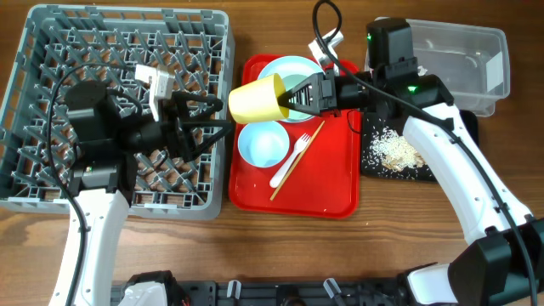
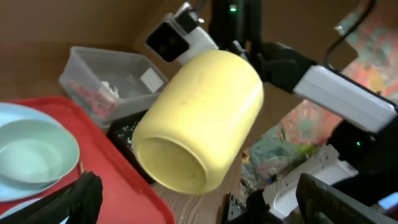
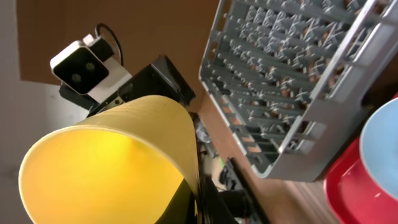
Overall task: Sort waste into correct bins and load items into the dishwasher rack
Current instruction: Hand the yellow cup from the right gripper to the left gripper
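Note:
My left gripper grabs the yellow cup across its base end [image 1: 238, 104] next, opposite the held rim, to load it rim-first into the rack [image 1: 51, 183].
My right gripper [image 1: 293, 98] is shut on the rim of the small yellow cup [image 1: 257, 98] and holds it on its side in the air, over the left part of the red serving tray [image 1: 340, 200]. The cup fills the lower left of the right wrist view [image 3: 106, 162], pinched at its rim by the gripper [image 3: 199, 202]. My left gripper [image 1: 212, 121] is open beside the cup, over the rack's right edge. In the left wrist view its fingers [image 2: 205, 211] are spread below the cup [image 2: 199, 118], apart from it.
On the red tray lie a pale green bowl [image 1: 293, 78] on a plate, a pale blue bowl [image 1: 263, 143], a white fork [image 1: 289, 161] and a chopstick [image 1: 302, 153]. The black tray [image 1: 374, 166] holds rice scraps. The clear tub [image 1: 463, 55] stands at the back right.

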